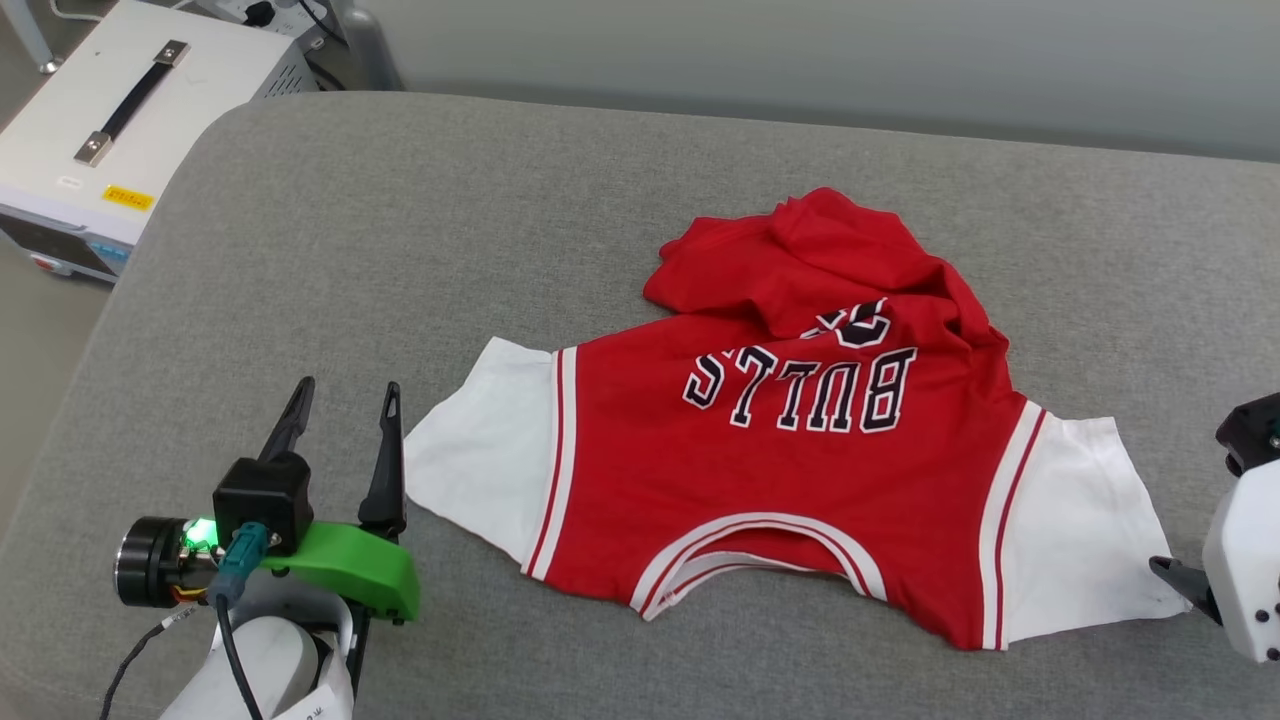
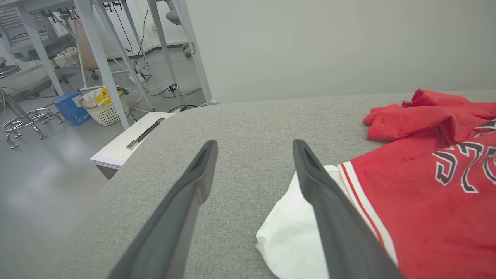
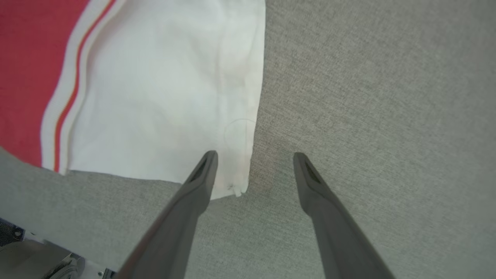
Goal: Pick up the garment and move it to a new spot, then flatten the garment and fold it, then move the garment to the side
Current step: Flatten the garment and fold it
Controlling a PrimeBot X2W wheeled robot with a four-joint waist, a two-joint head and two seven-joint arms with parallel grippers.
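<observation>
The white sleeve (image 1: 1074,528) is lying flat on the grey surface. My right gripper will pinch the garment by the sleeve's cuff corner (image 1: 1168,592) next, where the cloth ends.
The garment (image 1: 790,470), a red T-shirt with white sleeves and upside-down block lettering, lies on the grey padded surface (image 1: 500,250), collar toward me, its far hem bunched and folded over. My left gripper (image 1: 345,395) is open just left of the left white sleeve (image 2: 288,232), its right finger over the sleeve's edge in the left wrist view. My right gripper (image 3: 254,155) is open above the right sleeve's near corner (image 3: 232,190), one finger over the white cloth and one over bare grey surface. Nothing is held.
A white equipment case with a black handle (image 1: 110,120) stands beyond the surface's left edge. Table legs, cables, a blue box and a white basket (image 2: 104,110) are on the floor farther left. A pale wall runs behind the surface.
</observation>
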